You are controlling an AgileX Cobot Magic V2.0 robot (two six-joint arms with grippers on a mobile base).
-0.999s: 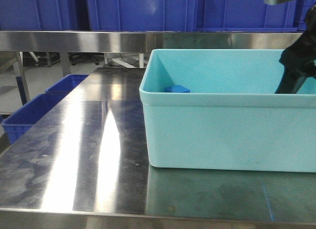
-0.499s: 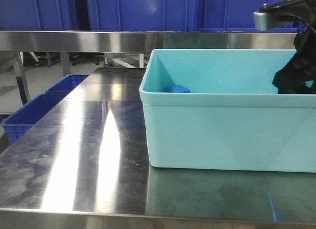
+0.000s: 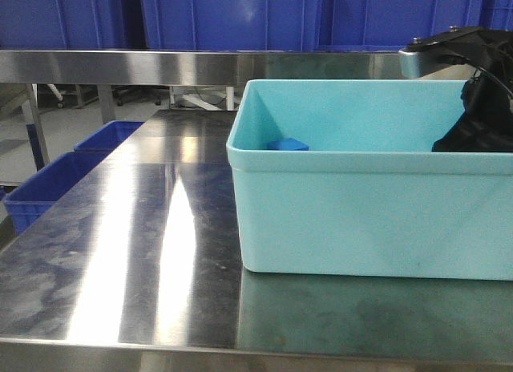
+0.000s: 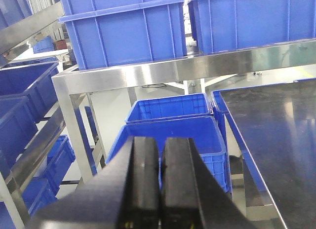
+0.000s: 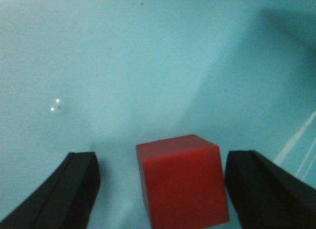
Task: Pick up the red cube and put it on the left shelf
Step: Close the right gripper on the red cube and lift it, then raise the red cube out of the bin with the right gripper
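Note:
The robot needs to get the red cube [image 5: 181, 182] onto the left shelf, so its right gripper should next grab the cube by its opposite sides.
The red cube [image 5: 181, 182] lies on the floor of the teal bin [image 3: 240, 151]. My right gripper [image 5: 163, 165] is open around it, with one black finger [image 5: 79, 189] well off to the cube's left and the other close beside its right face, neither touching. In the front view only the right arm [image 3: 481, 107] shows, dipping behind the bin wall. In the left wrist view my left gripper [image 4: 160, 160] is shut with nothing in it. It hangs off the table's left side, facing the back shelf [image 4: 148, 73], a steel rack carrying blue crates [image 4: 123, 29].
A blue cube [image 3: 287, 144] lies at the bin's left end. The bin stands on a steel table [image 3: 120, 228]. Blue crates [image 4: 170, 123] stand on the floor beside the table's left edge. A steel rail [image 3: 160, 66] runs behind the table.
The right arm has come lower into the teal bin and moved a little to the left. The bin and the blue cube have stayed put.

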